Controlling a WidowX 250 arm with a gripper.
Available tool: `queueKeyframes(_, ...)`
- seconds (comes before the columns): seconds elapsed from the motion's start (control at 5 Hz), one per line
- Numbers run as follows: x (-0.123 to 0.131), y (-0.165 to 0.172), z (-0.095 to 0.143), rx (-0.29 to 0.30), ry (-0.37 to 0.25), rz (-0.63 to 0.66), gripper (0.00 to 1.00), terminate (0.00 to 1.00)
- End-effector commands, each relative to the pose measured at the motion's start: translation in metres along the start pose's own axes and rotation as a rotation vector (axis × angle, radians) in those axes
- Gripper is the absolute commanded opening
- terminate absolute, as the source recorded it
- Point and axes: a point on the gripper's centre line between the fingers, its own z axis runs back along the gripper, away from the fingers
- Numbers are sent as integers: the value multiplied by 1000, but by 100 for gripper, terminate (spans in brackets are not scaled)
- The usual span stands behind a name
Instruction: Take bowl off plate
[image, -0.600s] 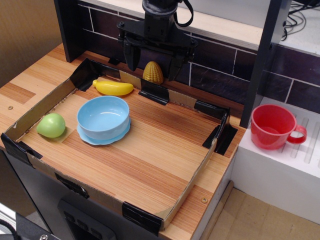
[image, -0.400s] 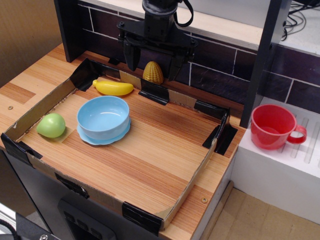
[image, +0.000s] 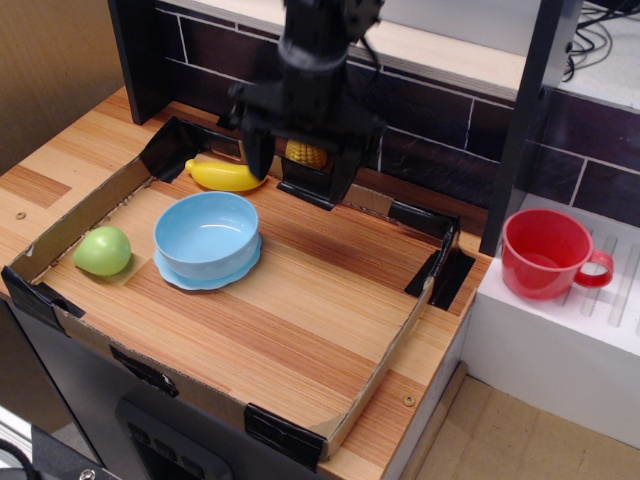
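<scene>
The light blue bowl is the thing my gripper should grip by its rim (image: 254, 222) next, and then it should take the bowl off the plate (image: 190, 275).
The light blue bowl (image: 207, 234) sits upright on the light blue plate (image: 190, 275), whose rim shows at the bowl's front and left, in the left half of the cardboard tray (image: 390, 340). My gripper (image: 298, 172) hangs open above the tray's back edge, behind and to the right of the bowl, apart from it. Its two dark fingers (image: 259, 157) point down and hold nothing. The picture of the gripper is blurred by motion.
A yellow banana (image: 225, 176) lies behind the bowl. A yellow corn cob (image: 303, 154) is partly hidden behind the gripper. A green ball (image: 102, 250) lies left of the plate. A red cup (image: 547, 254) stands on a white block to the right, outside the tray.
The gripper has come down and forward from the back wall towards the tray, now covering only the top of the corn cob. Bowl and plate have not moved.
</scene>
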Motion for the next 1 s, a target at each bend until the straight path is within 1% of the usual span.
queueKeyframes(0.0,-10,19,-4,-29,-42,172,100,0)
queueKeyframes(0.2,-16,21,-13,-23,-44,174,100,0)
queueKeyframes(0.4,-19,20,-19,-36,-52,172,100,0)
queueKeyframes(0.6,-19,20,-20,-38,-54,196,0,0)
queueKeyframes(0.8,-19,20,-26,-26,-48,195,0,0)
